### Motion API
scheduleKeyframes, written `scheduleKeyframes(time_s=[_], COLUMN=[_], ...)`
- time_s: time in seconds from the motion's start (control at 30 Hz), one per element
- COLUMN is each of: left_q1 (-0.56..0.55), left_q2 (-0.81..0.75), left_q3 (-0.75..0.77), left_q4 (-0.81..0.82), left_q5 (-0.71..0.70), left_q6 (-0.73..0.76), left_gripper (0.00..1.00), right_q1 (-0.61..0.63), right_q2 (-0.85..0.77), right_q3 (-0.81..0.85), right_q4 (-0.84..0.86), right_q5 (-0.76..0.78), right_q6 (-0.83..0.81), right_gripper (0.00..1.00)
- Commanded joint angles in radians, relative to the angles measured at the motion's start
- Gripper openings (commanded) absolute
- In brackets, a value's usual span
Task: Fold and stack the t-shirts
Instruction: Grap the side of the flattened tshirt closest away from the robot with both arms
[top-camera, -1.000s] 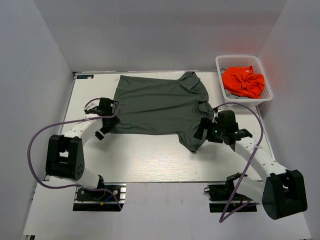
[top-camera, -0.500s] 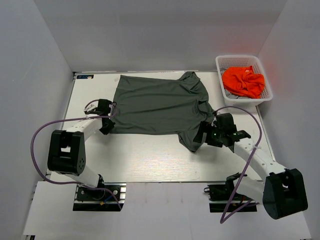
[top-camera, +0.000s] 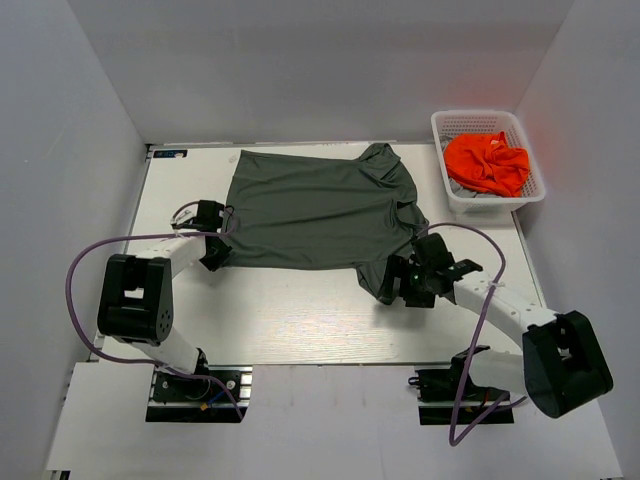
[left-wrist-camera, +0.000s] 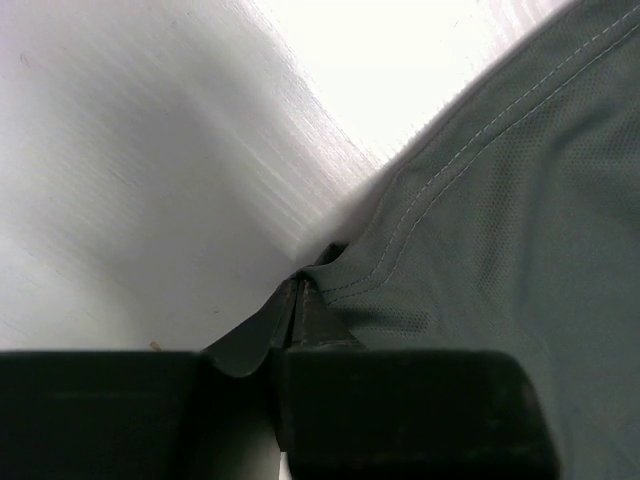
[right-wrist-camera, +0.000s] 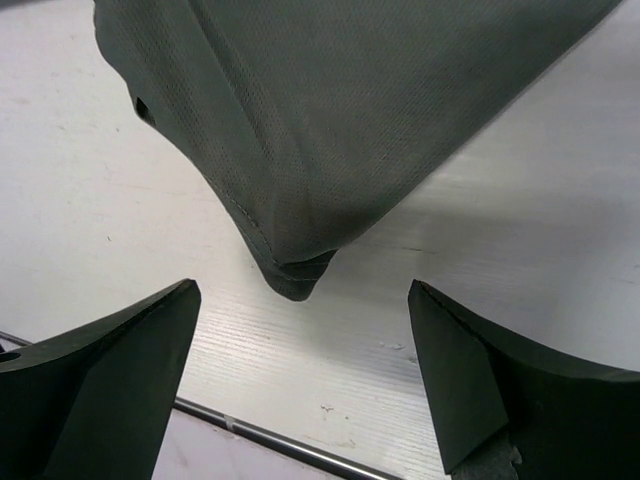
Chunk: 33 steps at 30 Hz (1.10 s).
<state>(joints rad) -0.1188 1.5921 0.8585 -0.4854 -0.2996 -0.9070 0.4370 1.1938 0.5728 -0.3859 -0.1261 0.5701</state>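
Observation:
My right gripper grabs the grey t-shirt by its pointed sleeve tip (top-camera: 386, 296) (right-wrist-camera: 296, 274) next, matching the held hem corner, to fold the t-shirt's near side over.
A dark olive-grey t-shirt (top-camera: 320, 210) lies spread flat across the table, its sleeve tip hanging toward the near right. My left gripper (top-camera: 213, 250) sits at the shirt's near-left hem corner. The left wrist view shows the left gripper (left-wrist-camera: 298, 290) shut on that stitched corner of the grey t-shirt (left-wrist-camera: 500, 220). My right gripper (top-camera: 392, 290) is open at the sleeve tip. In the right wrist view the pointed end of the sleeve (right-wrist-camera: 300, 275) lies on the table between the wide-apart jaws of the right gripper (right-wrist-camera: 301, 300). An orange t-shirt (top-camera: 487, 163) lies crumpled in the basket.
A white lattice basket (top-camera: 478, 114) stands at the far right corner of the table. White walls close in the table on three sides. The table's near edge (right-wrist-camera: 280, 440) runs just behind my right gripper's fingers.
My left gripper has closed on the grey shirt's hem corner. The right arm has swung left and nearer, bringing its open jaws to either side of the sleeve tip.

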Motion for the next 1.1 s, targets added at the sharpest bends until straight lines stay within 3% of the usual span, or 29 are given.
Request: scheduleKeyframes(time_s=[0.0,0.03,0.13,0.2,0.37,0.5,0.6,0.67,0.77,0.8,0.9,0.97,1.07], left_q1=[0.004,0.004,0.004,0.004,-0.007,-0.016,-0.016,-0.016,-0.004,-0.004,-0.004,-0.004,-0.004], left_q2=[0.029,0.019,-0.021,-0.052,-0.164,-0.216,-0.227,-0.227,-0.227,-0.227,-0.248,-0.261,-0.261], left_q3=[-0.001,-0.001,-0.022,-0.054,-0.157,-0.177,-0.177,-0.168,-0.142,-0.133,-0.112,-0.111,-0.102], left_q4=[-0.012,-0.012,0.014,0.042,0.194,0.219,0.219,0.209,0.154,0.139,0.116,0.116,0.116], left_q5=[0.017,0.017,0.007,0.007,0.051,0.074,0.063,0.063,0.074,0.089,0.089,0.07,0.045], left_q6=[0.007,0.007,0.017,0.036,0.097,0.109,0.109,0.118,0.091,0.091,0.091,0.082,0.071], left_gripper=[0.09,0.0,0.0,0.0,0.0,0.0,0.0,0.0,0.0,0.21,0.64,0.74,0.79], right_q1=[0.026,0.035,0.058,0.066,0.08,0.078,0.078,0.078,0.08,0.08,0.078,0.08,0.078], right_q2=[0.019,0.026,0.042,0.065,0.115,0.135,0.142,0.142,0.11,0.092,0.034,0.004,-0.01], right_q3=[0.009,0.013,0.019,0.024,0.024,0.021,0.03,0.047,0.05,0.042,0.025,0.015,0.013], right_q4=[0.012,0.012,0.019,0.013,0.028,0.087,0.111,0.102,0.081,0.075,0.052,0.024,-0.002], right_q5=[0.017,0.025,0.042,0.061,0.112,0.167,0.183,0.189,0.186,0.184,0.189,0.207,0.236], right_q6=[0.04,0.048,0.079,0.088,0.146,0.183,0.185,0.177,0.165,0.165,0.16,0.157,0.149], right_gripper=[0.9,0.9,0.72,0.65,0.64,0.52,0.26,0.0,0.0,0.0,0.0,0.0,0.0])
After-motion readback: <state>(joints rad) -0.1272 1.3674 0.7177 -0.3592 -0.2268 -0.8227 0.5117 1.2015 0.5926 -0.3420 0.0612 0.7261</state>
